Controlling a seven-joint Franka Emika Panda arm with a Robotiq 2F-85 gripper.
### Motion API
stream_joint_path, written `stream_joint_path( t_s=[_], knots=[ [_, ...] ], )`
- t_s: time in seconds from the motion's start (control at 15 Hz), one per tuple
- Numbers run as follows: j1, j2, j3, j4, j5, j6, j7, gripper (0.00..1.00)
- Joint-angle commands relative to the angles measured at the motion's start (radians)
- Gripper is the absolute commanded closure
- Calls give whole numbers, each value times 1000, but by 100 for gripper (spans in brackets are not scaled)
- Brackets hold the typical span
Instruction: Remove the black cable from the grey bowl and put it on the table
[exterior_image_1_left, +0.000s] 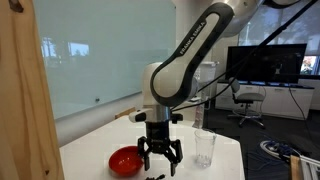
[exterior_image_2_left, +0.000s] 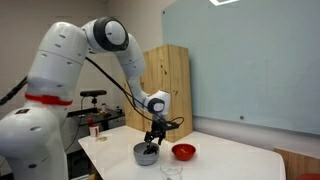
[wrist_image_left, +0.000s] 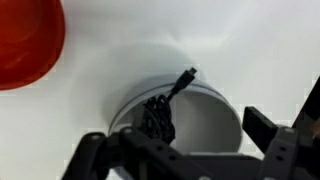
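Observation:
I should close my gripper on the black cable next, because its spread fingers are already low enough to grasp the cable, which lies in the gap between them.
The grey bowl (wrist_image_left: 215, 118) stands on the white table, also seen in an exterior view (exterior_image_2_left: 143, 156). The black cable (wrist_image_left: 157, 118) lies coiled against the bowl's left inner wall, and its plug end (wrist_image_left: 187, 75) sticks out over the far rim. My gripper (wrist_image_left: 175, 150) hangs over the bowl with its fingers still above the cable, spread to either side of it. It is open and holds nothing. It also shows in both exterior views (exterior_image_1_left: 160, 155) (exterior_image_2_left: 152, 140). In one exterior view, the grey bowl is out of sight below the picture's edge.
A red bowl (wrist_image_left: 25, 40) (exterior_image_1_left: 125, 160) (exterior_image_2_left: 183, 151) sits close beside the grey bowl. A clear glass (exterior_image_1_left: 204, 148) (exterior_image_2_left: 172, 170) stands near the table's edge. A wooden cabinet (exterior_image_2_left: 165, 85) stands on the table.

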Motion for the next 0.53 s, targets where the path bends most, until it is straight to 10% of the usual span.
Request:
stream_joint_path(
  t_s=[0.0, 0.4, 0.47],
  knots=[
    [18, 6, -4, -43, -18, 117, -65, 0],
    [5, 17, 22, -68, 4, 185, -80, 0],
    [3, 19, 24, -70, 5, 188, -82, 25]
  ],
)
